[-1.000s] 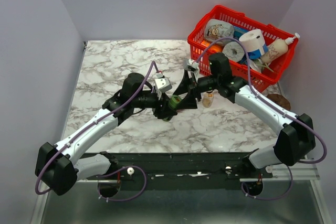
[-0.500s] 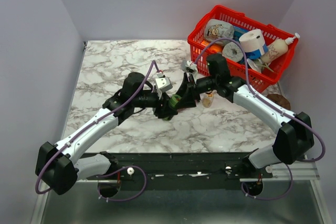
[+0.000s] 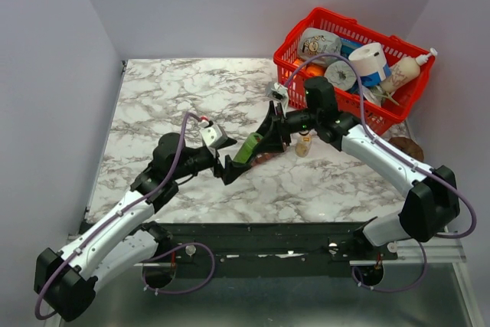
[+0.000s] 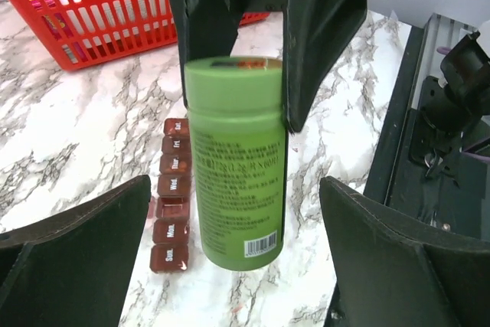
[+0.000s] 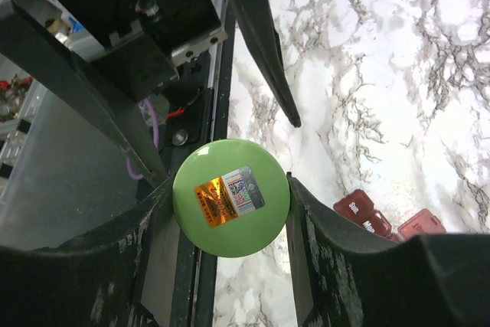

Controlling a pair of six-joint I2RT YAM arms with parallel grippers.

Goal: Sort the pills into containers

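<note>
My left gripper is to grab the green pill bottle around its lower body (image 3: 243, 152) (image 4: 240, 208) next, so that the bottle's end with the cap stays free for my right gripper to unscrew.
A green pill bottle (image 3: 246, 148) hangs tilted above the table, gripped at one end by my right gripper (image 3: 266, 140). In the right wrist view its round end with a hologram sticker (image 5: 230, 197) sits tight between the fingers (image 5: 329, 243). My left gripper (image 3: 227, 168) is open and empty, just near-left of the bottle. Its fingers (image 4: 76, 250) stand wide on either side of the bottle (image 4: 237, 166) without touching it. The reddish-brown pill organiser strip (image 4: 172, 204) lies on the marble below the bottle, with day labels on its cells and one cell's lid open. It also shows in the right wrist view (image 5: 367, 216).
A red plastic basket (image 3: 287, 63) full of bottles and rolls stands at the back right. A small amber bottle (image 3: 304, 145) stands just right of the right gripper. A brown object (image 3: 406, 147) lies by the right table edge. The black base rail (image 3: 260, 235) runs along the near edge.
My left gripper has let go of the green bottle and pulled back toward the near left. The bottle is now held by the right gripper, which has barely moved.
</note>
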